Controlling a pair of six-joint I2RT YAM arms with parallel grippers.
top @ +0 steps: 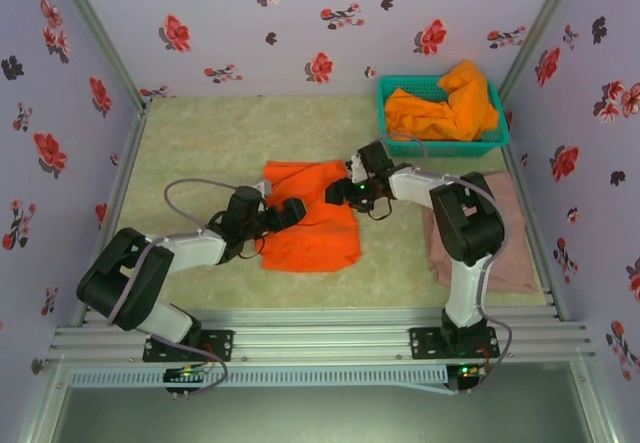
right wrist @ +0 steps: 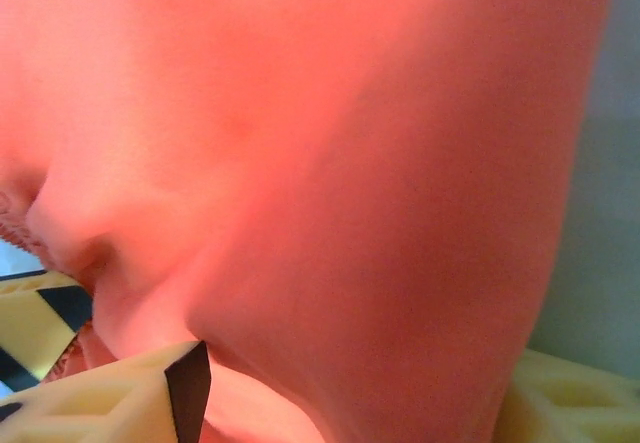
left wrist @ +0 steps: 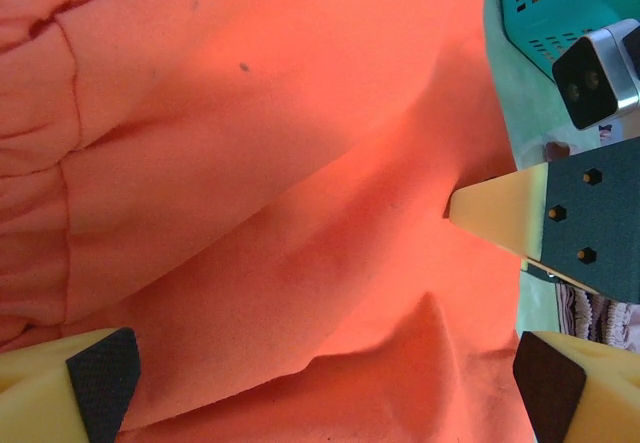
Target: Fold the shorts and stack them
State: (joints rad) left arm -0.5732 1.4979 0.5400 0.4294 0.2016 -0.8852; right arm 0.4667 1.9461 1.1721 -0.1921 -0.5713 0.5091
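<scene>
The orange shorts need to go on top of the pink-beige pair (top: pixel 512 253). My right gripper should next grab the orange shorts by the edge nearest the basket.
One bright orange pair of shorts (top: pixel 312 221) lies partly folded on the mat in the middle. My left gripper (top: pixel 287 213) hovers over its left half with the jaws wide open; in the left wrist view the orange cloth (left wrist: pixel 300 163) spreads under the left gripper (left wrist: pixel 325 388). My right gripper (top: pixel 346 192) is at the cloth's upper right edge, and one of its fingers (left wrist: pixel 495 213) presses on the fabric. In the right wrist view, orange cloth (right wrist: pixel 330 163) bulges between the parted jaws of the right gripper (right wrist: pixel 370 403). A pink-beige pair (top: pixel 512 253) lies flat at the right.
A teal mesh basket (top: pixel 495 145) stands at the back right with another orange pair of shorts (top: pixel 445 111) heaped in it. The right arm's upper link (top: pixel 462 218) hangs over the pink pair. Flowered walls close in the mat on three sides.
</scene>
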